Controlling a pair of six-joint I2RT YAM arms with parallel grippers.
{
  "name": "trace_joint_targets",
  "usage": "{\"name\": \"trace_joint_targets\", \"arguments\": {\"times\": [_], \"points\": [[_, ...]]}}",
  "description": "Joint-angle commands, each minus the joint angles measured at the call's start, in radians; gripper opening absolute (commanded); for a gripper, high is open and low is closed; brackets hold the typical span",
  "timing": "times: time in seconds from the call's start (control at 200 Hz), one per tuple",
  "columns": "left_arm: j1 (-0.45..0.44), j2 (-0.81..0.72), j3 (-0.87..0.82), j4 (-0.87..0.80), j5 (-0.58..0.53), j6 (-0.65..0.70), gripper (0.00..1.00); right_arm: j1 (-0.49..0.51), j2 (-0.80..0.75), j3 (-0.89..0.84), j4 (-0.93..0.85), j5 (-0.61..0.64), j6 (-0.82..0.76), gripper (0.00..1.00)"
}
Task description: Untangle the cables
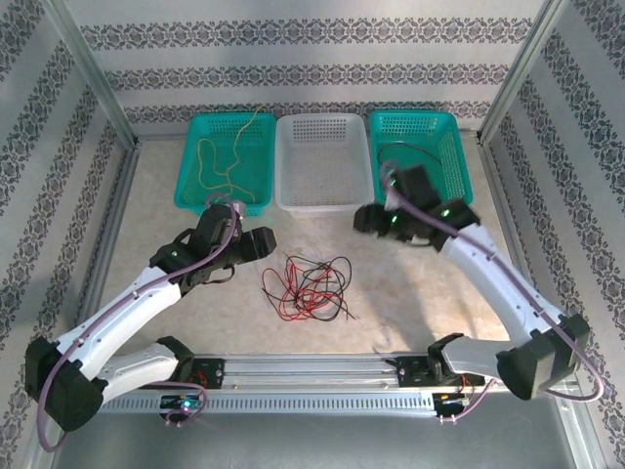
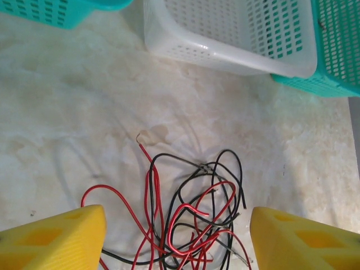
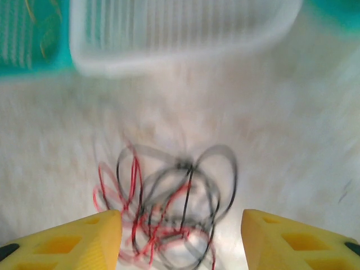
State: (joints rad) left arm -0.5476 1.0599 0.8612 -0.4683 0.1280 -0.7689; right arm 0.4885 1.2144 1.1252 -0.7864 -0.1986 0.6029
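I should grab a red cable near its loose end (image 1: 289, 260) (image 2: 144, 151) with my left gripper next. The cable's length then stays free for my right gripper to untangle.
A tangle of red and black cables (image 1: 308, 285) lies on the table's middle. One yellow cable (image 1: 227, 161) rests in the left teal basket (image 1: 195, 186), and a black cable (image 1: 415, 149) in the right teal basket (image 1: 459, 161). My left gripper (image 1: 266, 244) hovers just left of the tangle, open. In the left wrist view its yellow fingers (image 2: 56, 239) flank the red and black cables (image 2: 191, 216) without touching them. My right gripper (image 1: 361, 221) hangs above and right of the tangle, open. The right wrist view is blurred, with the cables (image 3: 174, 202) below its gripper (image 3: 180, 239).
An empty white basket (image 1: 322, 195) stands between the two teal ones at the back. A metal rail (image 1: 312, 371) runs along the near edge between the arm bases. Bare table lies left and right of the tangle.
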Motion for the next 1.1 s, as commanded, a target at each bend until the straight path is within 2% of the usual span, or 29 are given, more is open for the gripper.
{"name": "trace_joint_targets", "arguments": {"times": [0.0, 0.115, 0.185, 0.29, 0.57, 0.695, 0.954, 1.094], "points": [[0.004, 0.010, -0.019, -0.025, 0.048, -0.019, 0.66, 0.098, -0.040, -0.169, 0.163, 0.059, 0.178, 0.58], [0.003, 0.009, -0.092, 0.075, 0.085, -0.080, 0.66, 0.200, -0.012, -0.264, 0.287, 0.020, 0.310, 0.56], [0.003, 0.037, -0.117, 0.142, 0.118, -0.103, 0.63, 0.267, 0.026, -0.229, 0.251, 0.071, 0.317, 0.55], [-0.002, 0.113, -0.108, 0.149, 0.146, -0.095, 0.55, 0.333, 0.045, -0.182, 0.197, 0.155, 0.319, 0.54], [-0.046, 0.241, -0.109, 0.196, 0.147, -0.040, 0.54, 0.340, -0.010, -0.190, 0.163, 0.165, 0.325, 0.54], [-0.049, 0.261, -0.111, 0.195, 0.171, -0.021, 0.49, 0.336, -0.037, -0.205, 0.156, 0.168, 0.328, 0.55], [-0.074, 0.271, -0.172, 0.307, 0.231, -0.057, 0.41, 0.322, -0.040, -0.187, 0.156, 0.149, 0.324, 0.55], [-0.084, 0.300, -0.162, 0.315, 0.223, -0.050, 0.34, 0.312, -0.027, -0.173, 0.151, 0.139, 0.311, 0.55]]}}
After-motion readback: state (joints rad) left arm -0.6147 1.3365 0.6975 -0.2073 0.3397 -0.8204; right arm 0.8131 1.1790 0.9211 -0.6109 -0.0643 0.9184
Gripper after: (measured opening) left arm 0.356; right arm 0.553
